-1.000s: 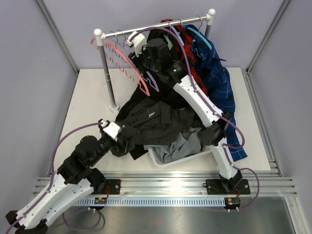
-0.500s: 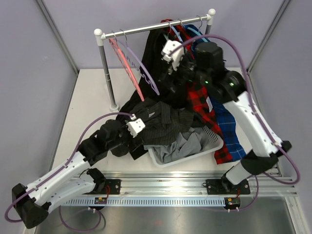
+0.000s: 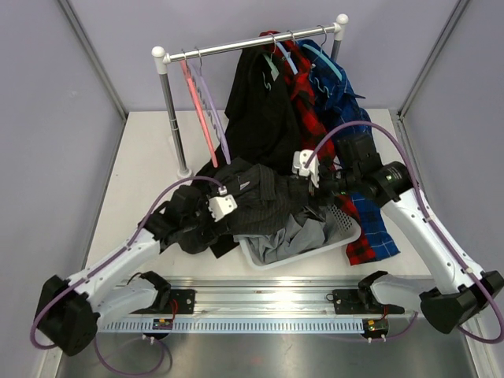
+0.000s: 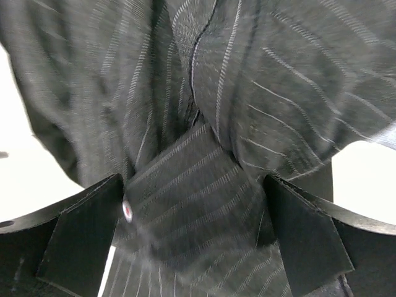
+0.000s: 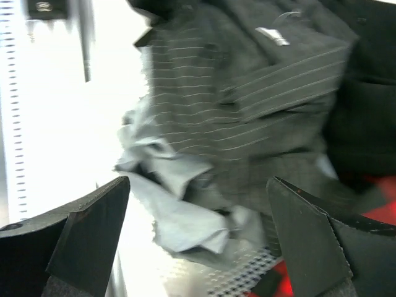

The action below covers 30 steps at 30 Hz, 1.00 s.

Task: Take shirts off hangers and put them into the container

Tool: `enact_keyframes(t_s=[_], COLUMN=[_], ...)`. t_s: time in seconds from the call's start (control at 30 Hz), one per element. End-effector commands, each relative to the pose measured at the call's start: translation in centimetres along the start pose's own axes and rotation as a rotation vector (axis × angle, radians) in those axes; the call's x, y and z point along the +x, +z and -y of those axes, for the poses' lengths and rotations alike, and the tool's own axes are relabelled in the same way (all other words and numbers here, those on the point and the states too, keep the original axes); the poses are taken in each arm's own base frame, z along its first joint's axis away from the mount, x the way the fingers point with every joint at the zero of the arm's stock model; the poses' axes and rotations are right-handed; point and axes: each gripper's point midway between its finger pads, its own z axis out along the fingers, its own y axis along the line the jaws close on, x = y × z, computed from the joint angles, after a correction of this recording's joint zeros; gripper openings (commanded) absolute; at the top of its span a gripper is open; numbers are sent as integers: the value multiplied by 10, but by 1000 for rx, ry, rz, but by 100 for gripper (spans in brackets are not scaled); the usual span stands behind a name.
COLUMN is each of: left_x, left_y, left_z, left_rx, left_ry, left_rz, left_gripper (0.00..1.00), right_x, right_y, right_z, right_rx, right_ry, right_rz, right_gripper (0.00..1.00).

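The dark shirt's fold outside the container will be grabbed next by my left gripper to put the shirt in, leaving the shirt's other side for my right gripper.
A dark striped shirt [image 3: 260,193] lies off its hanger, draped over the white mesh container [image 3: 340,222] and the table, on top of a grey shirt [image 3: 287,236]. My left gripper [image 3: 235,216] is open, and in the left wrist view [image 4: 195,229] a fold of that dark shirt [image 4: 247,93] sits loose between the fingers [image 4: 86,238]. My right gripper [image 3: 303,195] hovers open over the container, above the grey shirt [image 5: 185,216] and mesh [image 5: 247,278]. A black shirt [image 3: 264,118], a red plaid shirt [image 3: 307,110] and a blue plaid shirt [image 3: 346,118] hang on the rail.
The white-and-steel rail [image 3: 244,43] crosses the back, its left post [image 3: 175,126] standing on the table. Bare pink [image 3: 201,110] and purple [image 3: 214,118] hangers hang at its left end. The plaid shirts' hems trail to the table right of the container.
My right arm swung from the bare hangers at the rail's left down to over the container, and its jaws opened. The pink and purple hangers swung back to hang. My left arm reached further into the dark shirt.
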Motion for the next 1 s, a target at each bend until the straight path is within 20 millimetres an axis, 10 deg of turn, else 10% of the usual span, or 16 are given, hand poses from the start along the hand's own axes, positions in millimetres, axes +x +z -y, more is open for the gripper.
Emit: enact_keyframes(t_s=[0.0,0.27,0.43,0.5,0.7,0.97], left_x=[-21,-5,0,0,-43,-94], left_y=[19,53,50,43,-30,-146], left_z=[-6,-4,-19,-23,-43,-9], left_rx=[77,142,59,29,-145,-147], left_ry=[5,-45,-66,-71,-175,-199], left_rz=[82,48,17,4,172,573], left_gripper=[99,86,10,0,0,0], right_x=[-17,-5,-4,-3,11,-3], right_y=[-19,-30,-32,-34,-36,-32], right_z=[-29,-39,-41,-41,-48,-64], right_rx=[-55,-27,-25,-18,-49,-207], right_ry=[-83,-73,-70,-70,-104,-185], right_rz=[120,137,141,137,75,140], right_gripper=[99,99,99,99,99,99])
